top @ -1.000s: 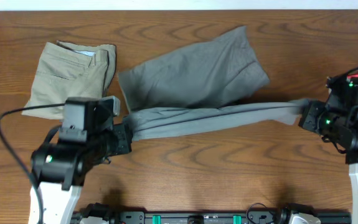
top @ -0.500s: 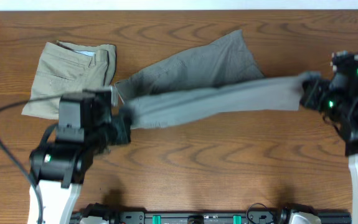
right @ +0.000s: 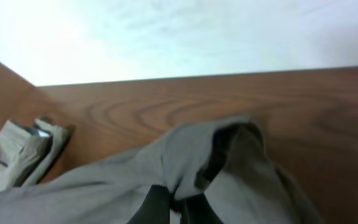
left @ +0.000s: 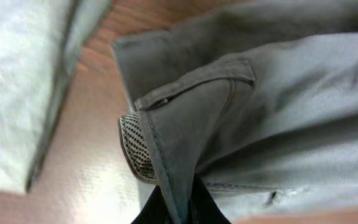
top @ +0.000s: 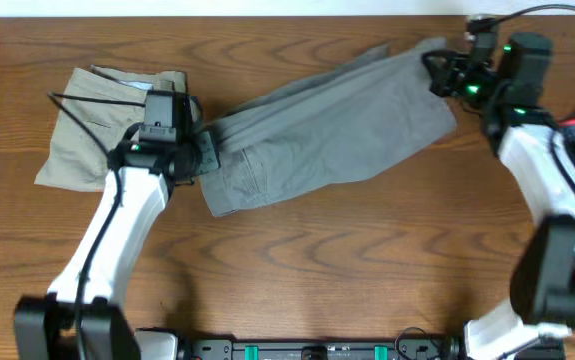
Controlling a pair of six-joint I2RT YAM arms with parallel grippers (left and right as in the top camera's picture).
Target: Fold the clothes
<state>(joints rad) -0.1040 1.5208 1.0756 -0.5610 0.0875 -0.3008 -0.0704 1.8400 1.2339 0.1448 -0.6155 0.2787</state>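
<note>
The hem end hangs raised in my right gripper, and the cloth is already stretched out between my two grippers. My right gripper should open next and let the end drop.
The grey shorts (top: 327,130) stretch across the middle of the table, slanting from lower left to upper right, with their front edge held raised between my two grippers. My left gripper (top: 207,152) is shut on their waistband end at the left; the left wrist view shows the grey shorts' (left: 278,106) seam and patterned lining pinched between my left gripper's fingers (left: 180,208). My right gripper (top: 439,70) is shut on the hem end at the far right, near the table's back edge; in the right wrist view my right gripper's fingers (right: 177,210) clamp a bunched fold of the grey shorts (right: 228,174).
Folded beige shorts (top: 107,120) lie at the far left, just beside my left gripper; they also show in the left wrist view (left: 23,87) and the right wrist view (right: 17,155). The table's back edge (top: 267,14) runs close behind the grey shorts.
Both grippers have carried the stretched front edge of the grey shorts away from me and over the back layer, but still hold that edge raised above the table. Both arms have reached far forward.
</note>
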